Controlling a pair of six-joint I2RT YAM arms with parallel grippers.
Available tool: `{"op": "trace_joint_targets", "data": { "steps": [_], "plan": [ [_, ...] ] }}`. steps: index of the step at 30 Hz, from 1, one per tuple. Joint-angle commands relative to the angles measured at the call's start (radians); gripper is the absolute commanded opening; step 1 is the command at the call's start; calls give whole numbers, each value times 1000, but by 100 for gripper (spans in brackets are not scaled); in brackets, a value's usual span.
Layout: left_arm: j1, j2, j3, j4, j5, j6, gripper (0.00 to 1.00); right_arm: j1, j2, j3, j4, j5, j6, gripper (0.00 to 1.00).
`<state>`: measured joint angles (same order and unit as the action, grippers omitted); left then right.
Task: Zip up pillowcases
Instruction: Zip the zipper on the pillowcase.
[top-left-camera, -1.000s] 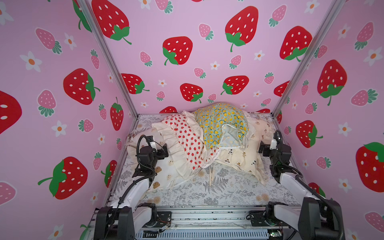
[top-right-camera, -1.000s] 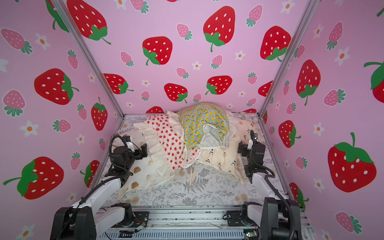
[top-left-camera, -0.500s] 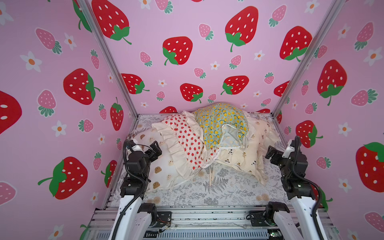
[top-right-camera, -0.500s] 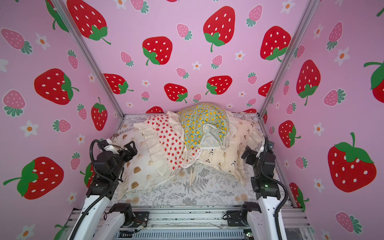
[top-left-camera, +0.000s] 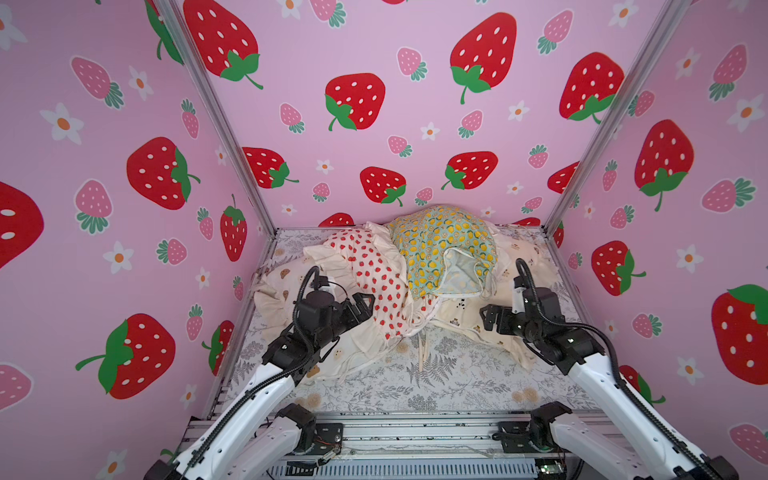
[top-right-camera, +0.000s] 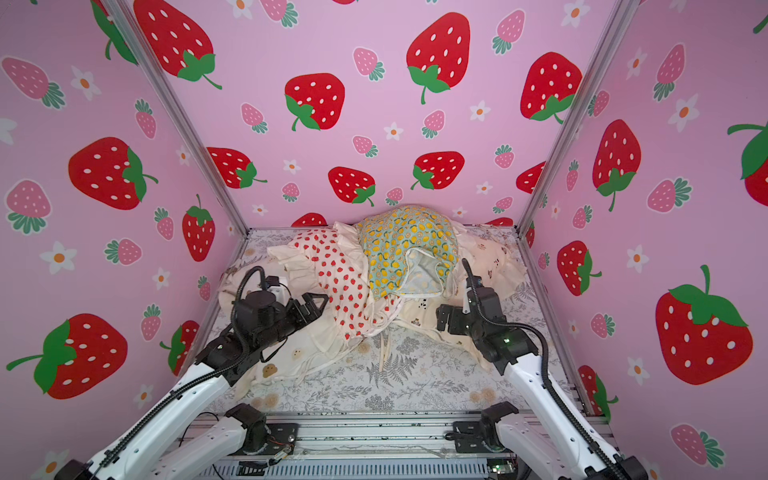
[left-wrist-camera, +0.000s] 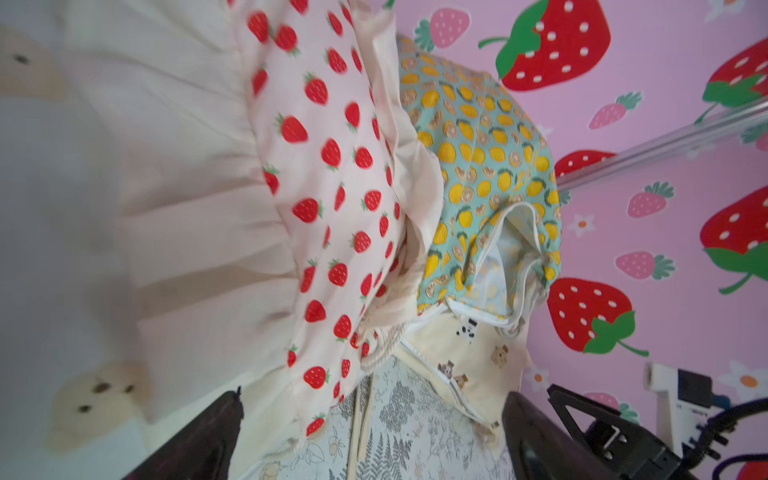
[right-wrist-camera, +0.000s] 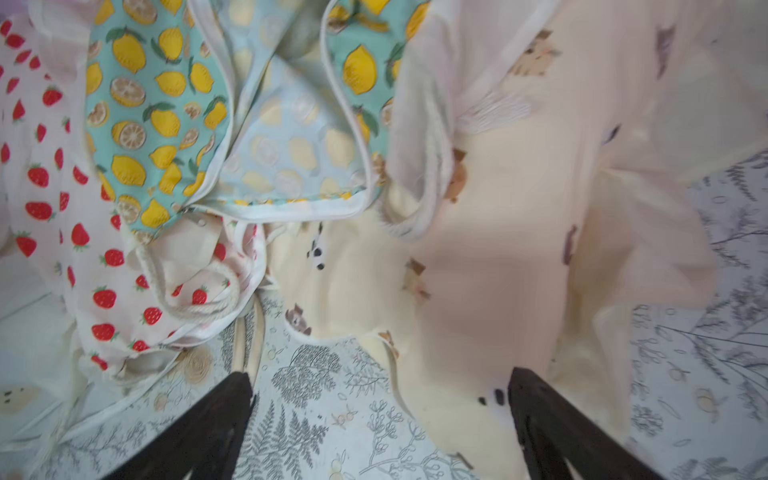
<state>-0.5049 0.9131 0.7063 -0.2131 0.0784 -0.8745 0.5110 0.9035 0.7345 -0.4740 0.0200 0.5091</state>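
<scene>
My left gripper should next grab the lemon-print pillowcase's opening at its near corner beside the strawberry-print pillowcase, so my right gripper can straighten and zip it.
Several ruffled pillowcases lie heaped at the back of the sheet. The strawberry-print one (top-left-camera: 376, 274) leans on the lemon-print one (top-left-camera: 440, 245), whose mouth (top-left-camera: 459, 276) gapes and shows a pale lining. The cream one with small bears and pandas (top-left-camera: 465, 320) lies at the right. The white one with brown bear faces (top-left-camera: 332, 357) lies at the left. My left gripper (top-left-camera: 364, 306) (left-wrist-camera: 374, 395) stands open beside the strawberry case's ruffle. My right gripper (top-left-camera: 488, 318) (right-wrist-camera: 379, 374) stands open over the cream case's near edge. Neither holds anything.
A grey fern-print sheet (top-left-camera: 436, 374) covers the floor. Pink strawberry walls (top-left-camera: 374, 124) close in three sides, with metal posts (top-left-camera: 216, 116) at the corners. Loose cream ties (top-left-camera: 422, 353) trail forward from the pile. An aluminium rail (top-left-camera: 415, 432) runs along the front.
Both arms have swung in from the side walls toward the middle of the pile and now point at the pillowcases. Both grippers stay open.
</scene>
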Motion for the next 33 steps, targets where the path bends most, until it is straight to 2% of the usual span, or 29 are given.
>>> {"op": "trace_joint_targets", "data": {
  "steps": [1, 6, 9, 13, 22, 26, 33],
  "plan": [
    [-101, 142, 68, 111, -50, -40, 100, 114, 54, 8, 38, 86, 74, 99],
    [-139, 379, 148, 282, -11, -39, 95, 210, 126, 1, 144, 103, 46, 95],
    [-159, 484, 227, 302, -25, -4, 92, 222, 144, -9, 207, 76, 25, 94],
    [-159, 586, 261, 365, -24, -33, 89, 222, 155, -16, 255, 61, 16, 92],
    [-159, 724, 331, 368, -50, -92, 80, 222, 190, -14, 320, 23, -15, 82],
    [-160, 765, 344, 406, -52, -114, 74, 230, 213, -19, 358, 8, -31, 73],
    [-161, 803, 367, 454, -65, -134, 57, 235, 241, -25, 403, -9, -64, 66]
  ]
}}
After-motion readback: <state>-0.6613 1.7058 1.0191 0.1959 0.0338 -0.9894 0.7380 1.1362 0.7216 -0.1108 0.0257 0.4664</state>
